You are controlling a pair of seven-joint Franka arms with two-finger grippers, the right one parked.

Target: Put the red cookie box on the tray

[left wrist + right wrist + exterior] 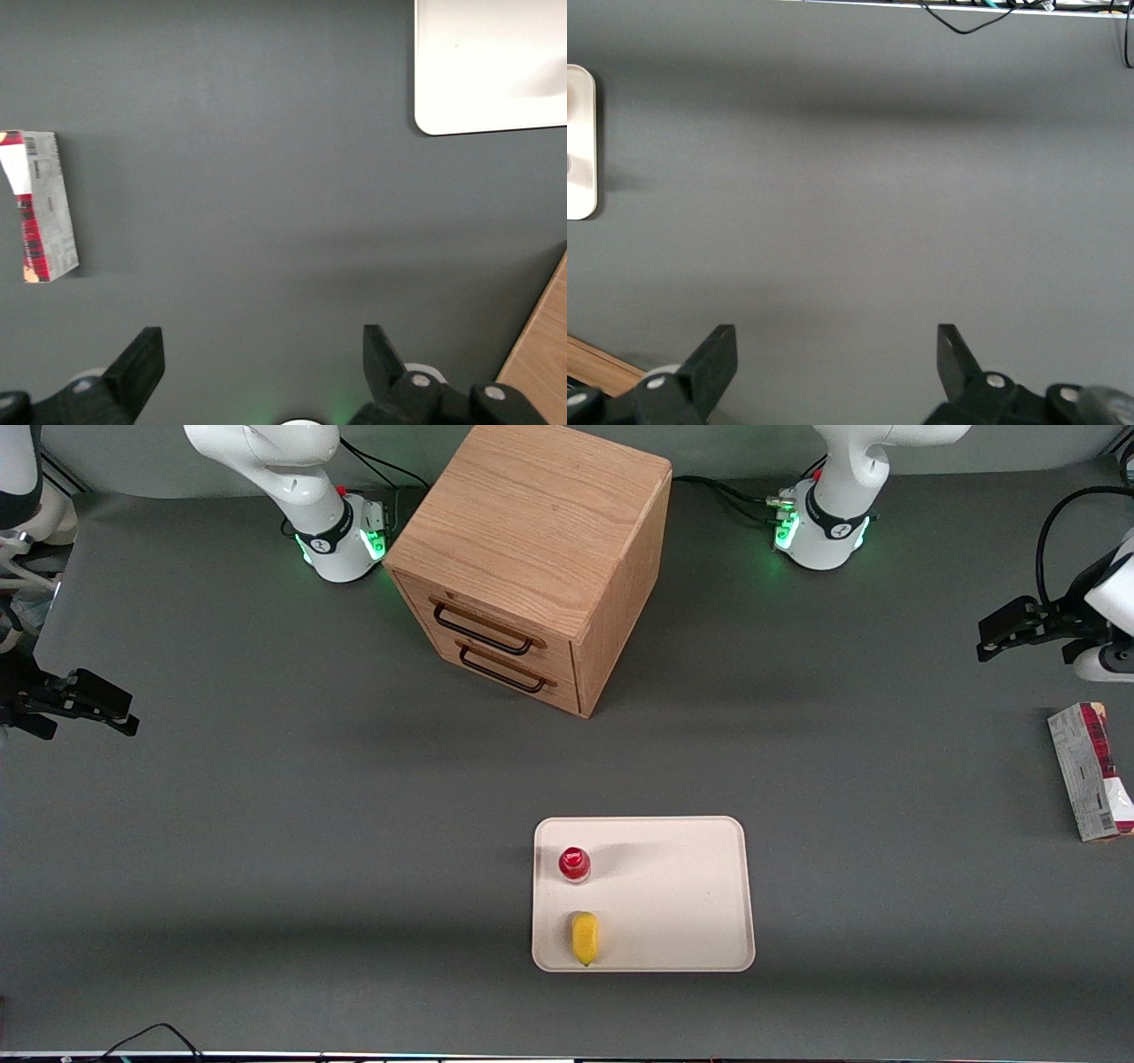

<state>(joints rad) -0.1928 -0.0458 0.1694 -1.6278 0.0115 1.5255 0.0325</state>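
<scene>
Next, my left gripper should grab the red cookie box by its plaid-and-white middle (1099,774) to place it on the tray (673,895).
The red cookie box (1091,771) stands on its long narrow side on the grey table at the working arm's end, its white printed side with the barcode facing the tray; the left wrist view shows the box (40,205) too. The cream-white tray (673,895) sits mid-table, near the front camera, and one corner of the tray (492,62) reaches into the wrist view. My left gripper (992,638) hovers above the table, a little farther from the front camera than the box and apart from it. The gripper (261,341) is open, with only bare table between its fingers.
A small red-capped bottle (574,864) and a yellow item (585,937) rest on the tray's side toward the parked arm. A wooden two-drawer cabinet (532,558) stands mid-table, farther from the front camera than the tray. Grey table lies between box and tray.
</scene>
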